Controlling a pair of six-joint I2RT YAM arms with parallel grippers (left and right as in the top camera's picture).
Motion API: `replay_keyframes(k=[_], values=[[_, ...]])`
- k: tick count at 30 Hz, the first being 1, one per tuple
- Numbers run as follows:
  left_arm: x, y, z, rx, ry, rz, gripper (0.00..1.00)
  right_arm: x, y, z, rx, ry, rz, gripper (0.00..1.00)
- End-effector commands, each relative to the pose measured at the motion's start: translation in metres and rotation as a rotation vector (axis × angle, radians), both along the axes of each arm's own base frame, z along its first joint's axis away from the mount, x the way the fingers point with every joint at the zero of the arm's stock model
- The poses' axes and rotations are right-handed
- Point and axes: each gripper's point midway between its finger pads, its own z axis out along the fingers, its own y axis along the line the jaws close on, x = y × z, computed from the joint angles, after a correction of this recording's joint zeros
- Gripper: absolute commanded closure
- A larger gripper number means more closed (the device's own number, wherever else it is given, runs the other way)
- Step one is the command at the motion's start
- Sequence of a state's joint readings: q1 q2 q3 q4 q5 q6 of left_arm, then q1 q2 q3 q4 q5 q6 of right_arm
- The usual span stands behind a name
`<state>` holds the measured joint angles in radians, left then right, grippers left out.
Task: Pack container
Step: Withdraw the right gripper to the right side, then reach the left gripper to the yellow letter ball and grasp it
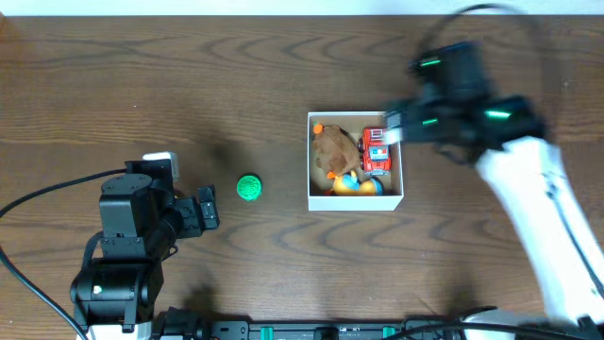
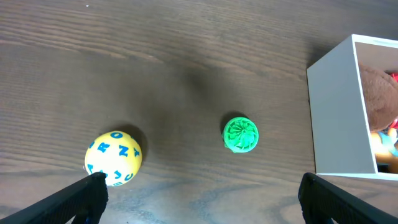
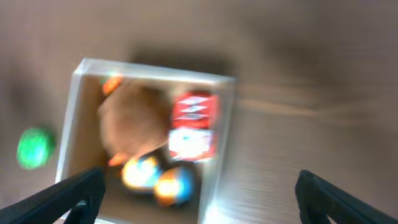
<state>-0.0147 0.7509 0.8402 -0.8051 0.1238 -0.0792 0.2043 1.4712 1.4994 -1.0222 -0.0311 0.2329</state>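
My left gripper grabs the yellow ball by its round sides next, so the ball's bottom stays free to rest in the container [image 1: 396, 198].
The container [image 1: 396, 198] is a white-walled square box right of the table's middle. It holds a brown plush toy [image 1: 332, 146], a red and white toy truck [image 1: 376, 151] and orange-blue toys [image 1: 354, 184]. It also shows in the right wrist view [image 3: 71, 118], blurred, and at the right edge of the left wrist view [image 2: 336, 112]. A green ridged toy [image 1: 248, 188] lies on the table left of the box and shows in the left wrist view [image 2: 240, 134]. A yellow ball with blue letters [image 2: 114, 157] lies by the left finger. My left gripper [image 2: 199, 199] is open and empty. My right gripper [image 3: 199, 196] is open and empty above the box's right wall.
The dark wooden table [image 1: 283, 76] carries nothing else. The left arm's base and cable [image 1: 123, 246] fill the lower left. The right arm [image 1: 538, 217] reaches in from the lower right.
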Motion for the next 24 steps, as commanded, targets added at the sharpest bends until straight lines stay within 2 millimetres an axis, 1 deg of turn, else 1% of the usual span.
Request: replay_keyframes(k=[1, 4, 6, 7, 10, 12, 15, 18, 20, 24], values=[[0.002, 0.003, 0.008, 0.002, -0.018, 0.018, 0.02, -0.003, -0.059, 0.002, 0.045, 0.031, -0.195, 0.01], [0.002, 0.003, 0.008, 0.003, -0.020, 0.019, 0.02, -0.014, -0.101, -0.017, 0.049, 0.103, -0.296, 0.01], [0.003, 0.008, 0.008, 0.019, -0.022, 0.044, 0.02, -0.023, -0.121, -0.033, 0.052, 0.147, -0.357, 0.01], [0.002, 0.017, 0.008, 0.029, -0.021, 0.104, 0.02, -0.029, -0.130, -0.044, 0.054, 0.172, -0.386, 0.01], [0.000, 0.040, 0.009, 0.053, -0.018, 0.256, 0.02, -0.044, -0.145, -0.076, 0.062, 0.241, -0.442, 0.01], [0.001, 0.049, 0.014, 0.048, -0.016, 0.302, 0.02, -0.054, -0.146, -0.098, 0.074, 0.286, -0.456, 0.01], [0.001, 0.067, 0.021, 0.030, 0.025, 0.397, 0.02, -0.065, -0.139, -0.122, 0.102, 0.333, -0.448, 0.01], [0.005, 0.086, 0.020, 0.029, 0.124, 0.469, 0.02, -0.068, -0.130, -0.133, 0.145, 0.348, -0.430, 0.01], [0.012, 0.092, 0.008, 0.002, 0.213, 0.484, 0.02, -0.069, -0.129, -0.136, 0.146, 0.354, -0.430, 0.01], [0.026, 0.093, -0.030, -0.053, 0.366, 0.476, 0.02, -0.069, -0.129, -0.136, 0.146, 0.354, -0.430, 0.01]])
